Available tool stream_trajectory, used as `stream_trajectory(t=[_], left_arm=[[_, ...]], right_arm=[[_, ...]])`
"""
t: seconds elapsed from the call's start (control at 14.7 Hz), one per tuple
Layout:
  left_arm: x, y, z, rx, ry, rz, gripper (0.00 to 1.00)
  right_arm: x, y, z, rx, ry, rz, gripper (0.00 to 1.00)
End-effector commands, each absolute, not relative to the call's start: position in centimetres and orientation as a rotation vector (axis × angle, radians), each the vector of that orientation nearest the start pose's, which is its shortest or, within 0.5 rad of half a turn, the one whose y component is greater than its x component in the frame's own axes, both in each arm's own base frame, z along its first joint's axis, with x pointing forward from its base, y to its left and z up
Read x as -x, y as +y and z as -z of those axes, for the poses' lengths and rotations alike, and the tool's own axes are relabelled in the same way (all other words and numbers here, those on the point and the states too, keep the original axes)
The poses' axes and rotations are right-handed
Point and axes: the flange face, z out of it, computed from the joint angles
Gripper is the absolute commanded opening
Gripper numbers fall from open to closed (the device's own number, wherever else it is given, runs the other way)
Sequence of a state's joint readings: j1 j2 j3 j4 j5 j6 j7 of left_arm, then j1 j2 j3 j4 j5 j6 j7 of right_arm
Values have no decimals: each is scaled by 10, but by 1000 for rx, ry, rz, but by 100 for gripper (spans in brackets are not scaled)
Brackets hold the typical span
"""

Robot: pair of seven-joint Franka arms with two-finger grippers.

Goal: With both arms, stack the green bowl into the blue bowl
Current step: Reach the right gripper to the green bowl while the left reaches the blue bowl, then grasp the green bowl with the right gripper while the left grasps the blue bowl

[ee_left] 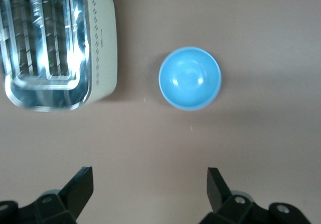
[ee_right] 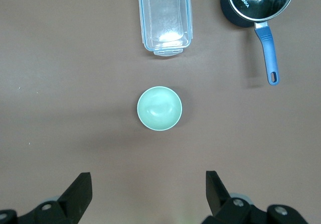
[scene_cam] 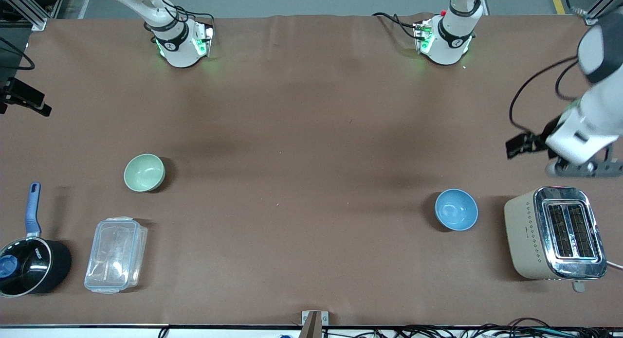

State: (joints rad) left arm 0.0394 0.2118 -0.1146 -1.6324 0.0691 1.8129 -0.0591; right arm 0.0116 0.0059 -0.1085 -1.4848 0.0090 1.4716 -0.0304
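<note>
The robot's right gripper should next pick up the green bowl by its rim (scene_cam: 144,155), and then stack it into the blue bowl (scene_cam: 456,209).
The green bowl (scene_cam: 144,172) stands upright and empty on the brown table toward the right arm's end; it also shows in the right wrist view (ee_right: 159,108). The blue bowl (scene_cam: 456,209) stands upright and empty toward the left arm's end, beside the toaster; it also shows in the left wrist view (ee_left: 190,78). My left gripper (ee_left: 149,176) is open and empty, high over the table, apart from the blue bowl; in the front view it (scene_cam: 580,169) hangs just above the toaster. My right gripper (ee_right: 147,179) is open and empty, high over the table, apart from the green bowl.
A cream and chrome toaster (scene_cam: 555,233) stands next to the blue bowl at the left arm's end. A clear lidded plastic box (scene_cam: 116,254) and a black pot with a blue handle (scene_cam: 29,265) lie nearer the front camera than the green bowl.
</note>
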Motion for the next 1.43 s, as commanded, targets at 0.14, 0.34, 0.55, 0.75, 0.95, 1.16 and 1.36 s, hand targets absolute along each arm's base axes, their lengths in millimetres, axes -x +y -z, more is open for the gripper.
stream_trajectory(t=[0.14, 0.34, 0.55, 0.75, 0.95, 1.16, 1.36], left_arm=[[-669, -27, -375, 3106, -46, -43, 100], [-680, -33, -323, 3118, -91, -36, 100], [-675, -34, -282, 3126, -85, -34, 99], [-669, -33, -244, 3101, -42, -32, 86], [-669, -33, -227, 3101, -68, -57, 58], [-666, -45, -220, 3094, -170, -73, 23], [-666, -55, -224, 3093, -237, -64, 2]], right_arm=[[-560, -70, -530, 3150, -28, -92, 100], [-546, -88, -436, 3151, -74, -57, 100], [-519, -92, -350, 3167, -63, 88, 100], [-503, -91, -273, 3187, -62, 159, 98], [-494, -91, -227, 3201, -65, 195, 96], [-491, -91, -210, 3204, -56, 178, 86], [-485, -89, -202, 3200, -49, 145, 66]])
